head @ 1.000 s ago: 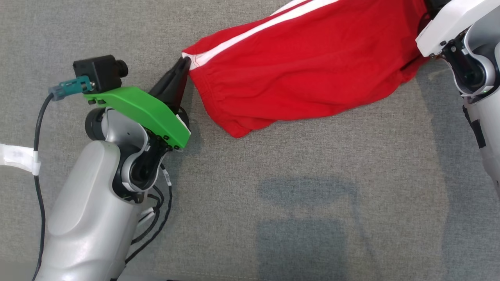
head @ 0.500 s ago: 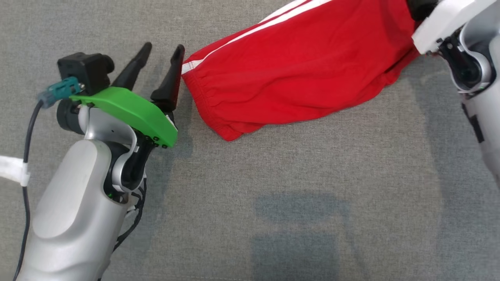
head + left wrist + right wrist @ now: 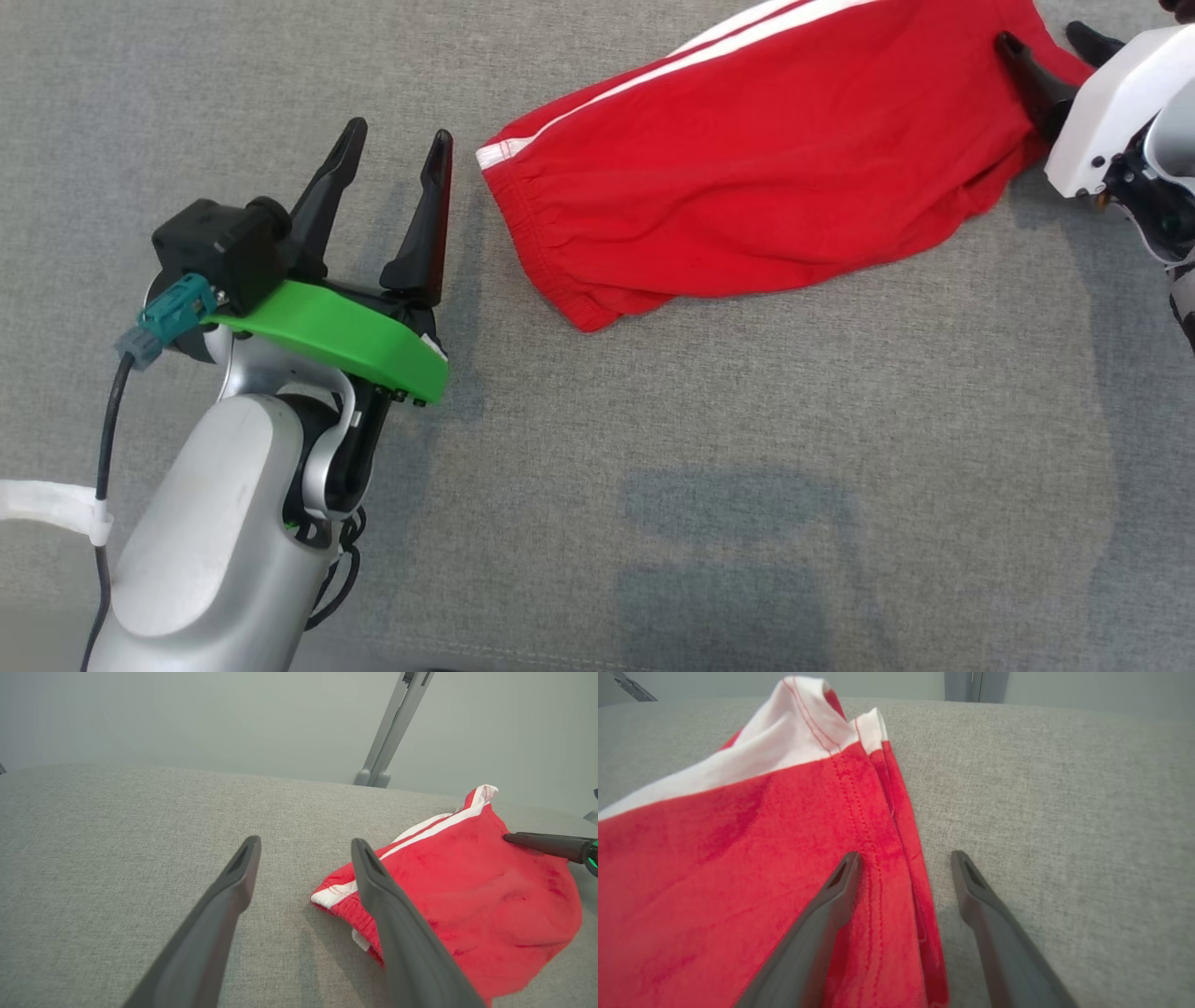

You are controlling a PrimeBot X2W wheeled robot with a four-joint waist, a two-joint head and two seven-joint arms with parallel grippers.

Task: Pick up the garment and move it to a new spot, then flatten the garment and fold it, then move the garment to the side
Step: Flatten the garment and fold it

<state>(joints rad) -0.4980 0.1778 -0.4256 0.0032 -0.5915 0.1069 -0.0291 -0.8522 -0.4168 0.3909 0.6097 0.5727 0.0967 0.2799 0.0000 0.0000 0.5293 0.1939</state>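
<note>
My right gripper will next take hold of the red shorts [image 3: 738, 890] by their double-stitched hem edge [image 3: 894, 879], so that I can flatten the shorts and fold them.
The garment [image 3: 747, 177] is a pair of red shorts with white side stripes, lying rumpled on the grey cloth surface, running from centre to upper right in the head view. My left gripper [image 3: 399, 142] stands open just left of its waistband corner, apart from it; the left wrist view shows the garment [image 3: 476, 891] beyond the right finger of my left gripper [image 3: 304, 843]. My right gripper [image 3: 1041, 37] is open at the garment's far right end. In the right wrist view my right gripper [image 3: 906, 857] straddles the hem edge of the garment [image 3: 738, 858], holding nothing.
The grey fabric surface [image 3: 747, 485] stretches wide in front of the garment. A grey metal post [image 3: 392, 732] rises behind the surface's far edge. A black cable [image 3: 107, 439] trails along my left arm.
Both grippers have opened and let go of the garment, which now lies on the surface. My left gripper has drawn back to the left of the waistband corner.
</note>
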